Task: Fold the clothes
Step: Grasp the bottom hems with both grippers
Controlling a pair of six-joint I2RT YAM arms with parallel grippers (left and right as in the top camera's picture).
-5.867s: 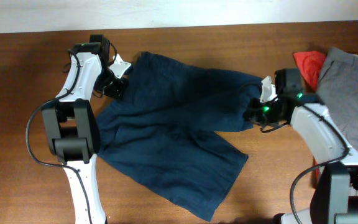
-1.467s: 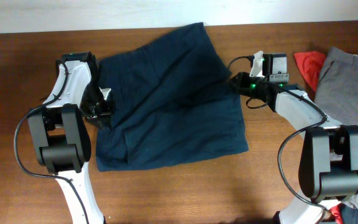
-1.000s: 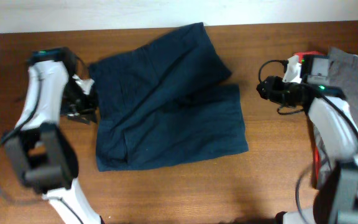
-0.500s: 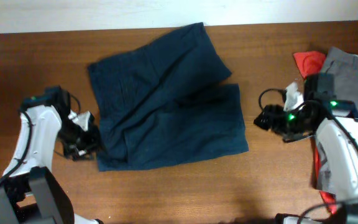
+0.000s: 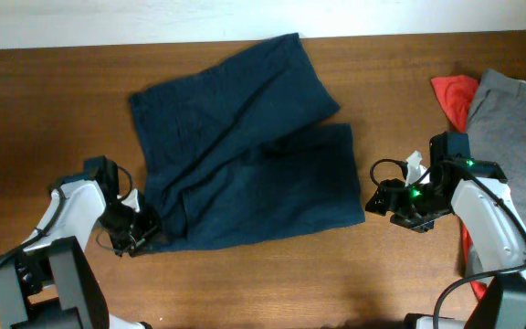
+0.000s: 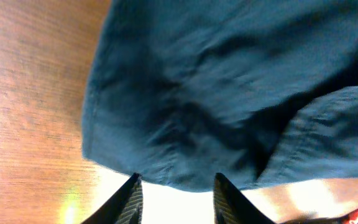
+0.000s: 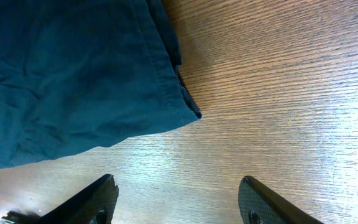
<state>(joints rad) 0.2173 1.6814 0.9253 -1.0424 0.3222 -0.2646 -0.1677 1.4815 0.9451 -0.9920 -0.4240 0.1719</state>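
Observation:
My right gripper is to grab the dark navy shorts (image 5: 245, 155) next by the front corner nearest it, so that the bottom hems can be held with both grippers.
The dark navy shorts (image 5: 245, 155) lie folded over on the wooden table, one leg angled toward the back. My left gripper (image 5: 142, 234) sits at their front left corner. In the left wrist view the left gripper (image 6: 178, 179) is open, and the hem of the shorts (image 6: 229, 93) just reaches between its fingertips. My right gripper (image 5: 379, 198) hovers just right of the front right corner. In the right wrist view the right gripper (image 7: 178, 186) is wide open over bare wood, with the corner of the shorts (image 7: 73, 74) ahead of it and apart from it.
A grey garment (image 5: 519, 119) and a red cloth (image 5: 452, 94) lie at the right edge, behind the right arm. The table's back edge meets a white wall (image 5: 263, 18). Bare wood (image 5: 272, 283) runs along the front.
Both arms have come forward from the sides of the shorts to their front corners, and both grippers opened wider. The shorts, folded over earlier, have not moved in the last second.

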